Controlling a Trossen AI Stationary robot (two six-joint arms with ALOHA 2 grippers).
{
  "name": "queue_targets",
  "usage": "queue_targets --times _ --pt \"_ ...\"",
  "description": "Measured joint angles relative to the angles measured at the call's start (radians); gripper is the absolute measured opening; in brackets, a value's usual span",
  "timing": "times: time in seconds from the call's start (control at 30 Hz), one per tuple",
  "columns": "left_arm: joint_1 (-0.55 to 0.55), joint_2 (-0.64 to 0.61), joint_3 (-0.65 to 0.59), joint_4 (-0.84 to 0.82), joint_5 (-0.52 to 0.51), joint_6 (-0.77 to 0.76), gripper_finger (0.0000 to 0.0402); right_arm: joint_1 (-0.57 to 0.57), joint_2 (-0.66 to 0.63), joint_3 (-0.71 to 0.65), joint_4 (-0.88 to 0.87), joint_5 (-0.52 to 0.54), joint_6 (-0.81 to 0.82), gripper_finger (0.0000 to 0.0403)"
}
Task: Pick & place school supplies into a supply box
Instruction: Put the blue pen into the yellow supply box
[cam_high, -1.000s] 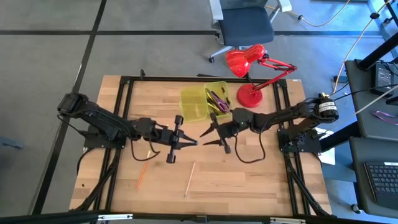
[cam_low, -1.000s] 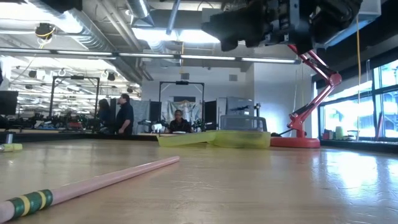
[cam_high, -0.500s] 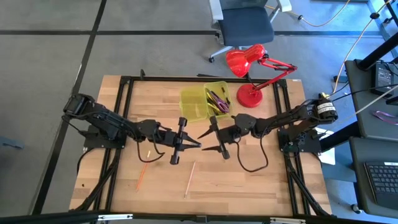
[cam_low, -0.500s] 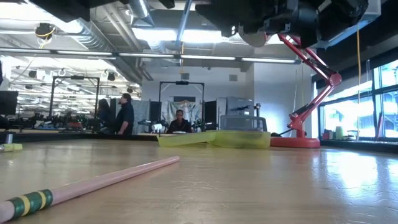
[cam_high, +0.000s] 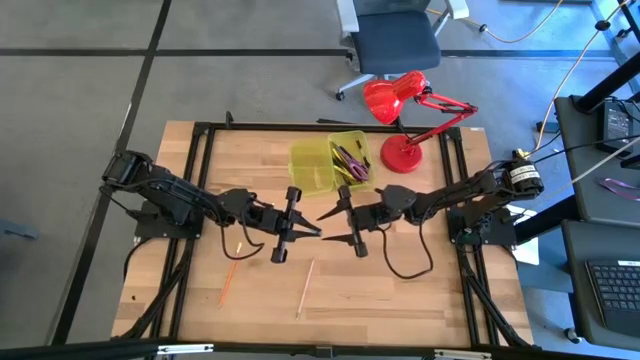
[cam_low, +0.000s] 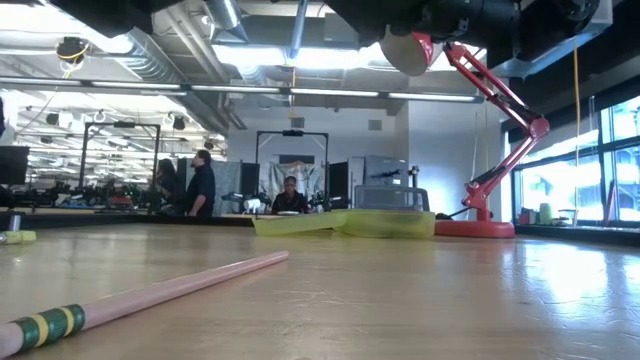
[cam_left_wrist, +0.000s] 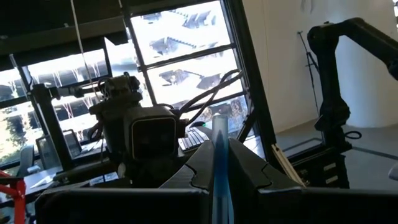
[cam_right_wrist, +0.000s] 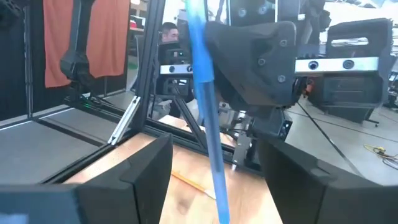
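I should next grab the blue pen by its lower body (cam_right_wrist: 217, 174) with my right gripper, then carry it into the supply box.
My left gripper (cam_high: 316, 234) hovers over the table's middle, shut on a blue pen (cam_left_wrist: 219, 140). My right gripper (cam_high: 326, 227) faces it, open. In the right wrist view its two fingers stand wide on either side of the blue pen (cam_right_wrist: 206, 112) without touching it. The yellow-green supply box (cam_high: 318, 165) lies open on its two halves near the far edge, with purple scissors (cam_high: 350, 160) in its right half. A pale pink pencil (cam_high: 305, 287) and an orange pencil (cam_high: 228, 283) lie flat on the wood nearer the front. My left gripper pinches the blue pen's shaft (cam_left_wrist: 219, 163) between its two fingers, which come in level from the table's left and lie across the pen. The pen is lifted clear of the table, standing roughly upright, and its lower end (cam_right_wrist: 221, 214) hangs free.
A red desk lamp (cam_high: 402, 152) stands on its round base just right of the box, its arm (cam_low: 500, 110) reaching over the far right. The pink pencil (cam_low: 150, 296) lies close to the low camera. Black frame rails run along both sides of the table.
My right gripper has risen a little and turned, until its open fingers flank the pen. My left gripper has shifted slightly to the right with the pen still in its hold.
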Motion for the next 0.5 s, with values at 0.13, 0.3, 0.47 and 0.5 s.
queue_targets --times 0.13,0.3,0.47,0.5 --pt "0.000 0.000 0.000 0.000 0.000 -0.001 0.0015 0.000 0.015 0.047 -0.025 -0.001 0.000 0.0230" --pt "0.000 0.000 0.000 0.000 -0.001 -0.005 0.0015 0.000 0.060 0.092 -0.063 -0.019 -0.002 0.0210" --pt "0.000 0.000 0.000 -0.007 -0.001 -0.020 0.0015 0.000 0.082 0.108 -0.092 -0.019 0.001 0.0178" --pt "0.000 0.000 0.000 -0.009 -0.001 -0.020 0.0015 0.000 0.082 0.108 -0.095 -0.019 0.001 0.0169"
